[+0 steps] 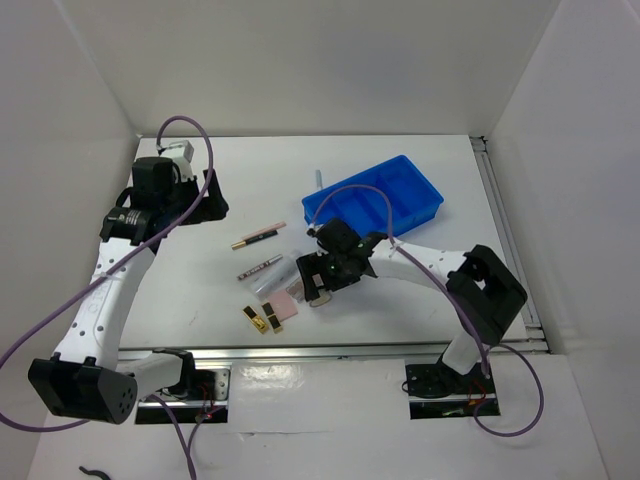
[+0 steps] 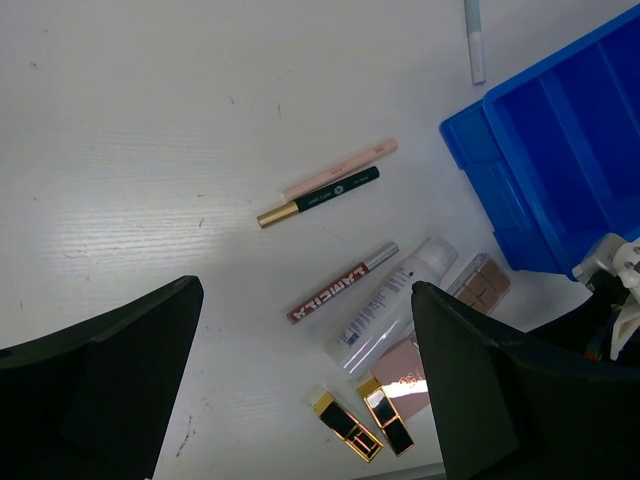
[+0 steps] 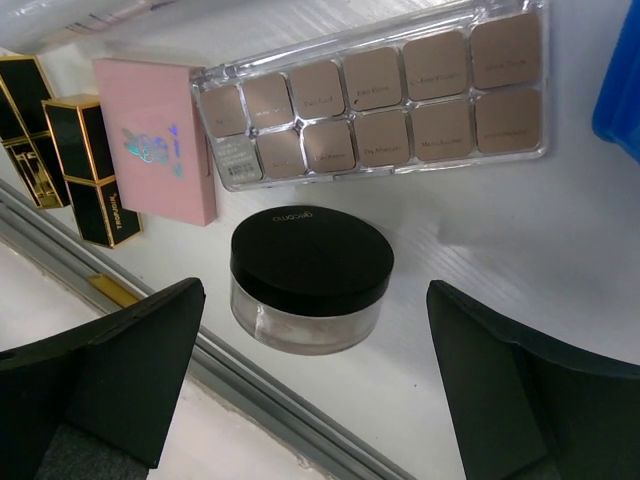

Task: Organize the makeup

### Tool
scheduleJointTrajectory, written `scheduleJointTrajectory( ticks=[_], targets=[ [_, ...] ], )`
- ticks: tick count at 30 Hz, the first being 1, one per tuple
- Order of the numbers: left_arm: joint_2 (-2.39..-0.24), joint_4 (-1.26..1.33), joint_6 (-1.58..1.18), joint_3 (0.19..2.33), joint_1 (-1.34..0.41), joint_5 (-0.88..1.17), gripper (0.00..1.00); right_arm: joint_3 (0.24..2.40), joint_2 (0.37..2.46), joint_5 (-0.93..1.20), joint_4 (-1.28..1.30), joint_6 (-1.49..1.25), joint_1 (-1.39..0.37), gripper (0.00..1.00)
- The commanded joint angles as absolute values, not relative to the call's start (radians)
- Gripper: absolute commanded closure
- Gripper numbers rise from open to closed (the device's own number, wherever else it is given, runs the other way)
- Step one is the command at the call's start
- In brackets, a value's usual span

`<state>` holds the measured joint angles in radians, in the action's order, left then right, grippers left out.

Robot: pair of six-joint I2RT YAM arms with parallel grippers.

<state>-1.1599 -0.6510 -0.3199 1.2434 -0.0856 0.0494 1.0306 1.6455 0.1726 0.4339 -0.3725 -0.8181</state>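
Observation:
The robot's right gripper needs to grab the round compact next by its opposite round sides, so the compact's flat sides stay free to rest in the tray.
My right gripper is open and hovers just above a round compact with a black lid, which lies between its fingers near the table's front edge. Beside the compact lie a clear palette of tan pans, a flat pink palette and two black-gold lipsticks. My left gripper is open and empty, high over the table's left. Below it lie a pink pencil, a black-gold pencil, a red-silver pencil and a clear tube.
A blue plastic tray with compartments stands at the back right, just behind the right gripper. A pale slim stick lies behind the tray's left corner. The metal rail of the table's front edge runs close by the compact.

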Motion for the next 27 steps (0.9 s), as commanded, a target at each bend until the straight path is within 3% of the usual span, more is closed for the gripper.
scheduleJointTrajectory(
  ticks=[1,10,20,27],
  targets=[
    [-1.137,-0.623,-0.319,1.244,-0.086,0.048,0.00,1.083,1.670,0.183,0.394,-0.365,-0.844,0.00],
    [-1.137,-0.623,-0.319,1.244,-0.086,0.038,0.00,1.083,1.698,0.172,0.385,-0.365,-0.853,0.07],
    [-1.137,-0.623,-0.310,1.244,-0.086,0.038,0.00,1.092,1.707,0.132,0.396,-0.365,-0.862,0.42],
    [-1.137,-0.632,-0.301,1.275,-0.086,0.038,0.00,1.206,1.568,0.051,0.554,-0.365,-0.881,0.45]
  ],
)
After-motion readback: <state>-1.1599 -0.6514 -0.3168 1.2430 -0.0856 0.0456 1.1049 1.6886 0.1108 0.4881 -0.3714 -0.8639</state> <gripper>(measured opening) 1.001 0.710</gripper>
